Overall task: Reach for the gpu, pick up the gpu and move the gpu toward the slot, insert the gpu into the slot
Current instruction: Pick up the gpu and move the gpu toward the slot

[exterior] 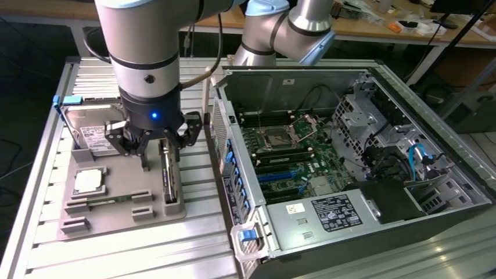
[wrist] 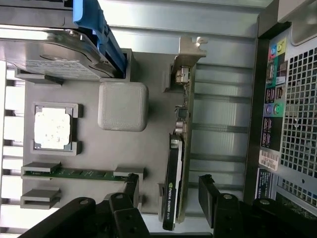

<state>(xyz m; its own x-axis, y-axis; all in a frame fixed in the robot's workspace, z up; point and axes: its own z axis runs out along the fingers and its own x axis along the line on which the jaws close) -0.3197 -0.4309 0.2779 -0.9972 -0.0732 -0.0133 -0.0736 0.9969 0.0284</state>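
Observation:
My gripper's open fingers are above the GPU's upper edge (exterior: 164, 152), short of the GPU's sides, so my gripper needs to lower farther first, then close on the GPU.
The gpu (exterior: 171, 177) stands on edge in the grey fixture tray (exterior: 116, 224), on the side nearest the computer case. Its dark card (wrist: 171, 193) and silvery end bracket (wrist: 188, 54) show in the wrist view. My gripper (exterior: 159, 156) hangs just above the gpu's far end. It is open (wrist: 171, 194), with one black finger (wrist: 131, 191) on each side of the card's edge and nothing held. The slot (exterior: 277, 174) is a bright-blue strip on the green motherboard inside the open case.
On the tray lie a hard drive (exterior: 93, 131), a square processor chip (wrist: 52, 128) and a memory stick (wrist: 79, 173). The open computer case (exterior: 364, 192) stands at the exterior view's right, its wall (wrist: 292, 124) close beside the gpu. A slatted metal table (exterior: 139, 256) carries everything.

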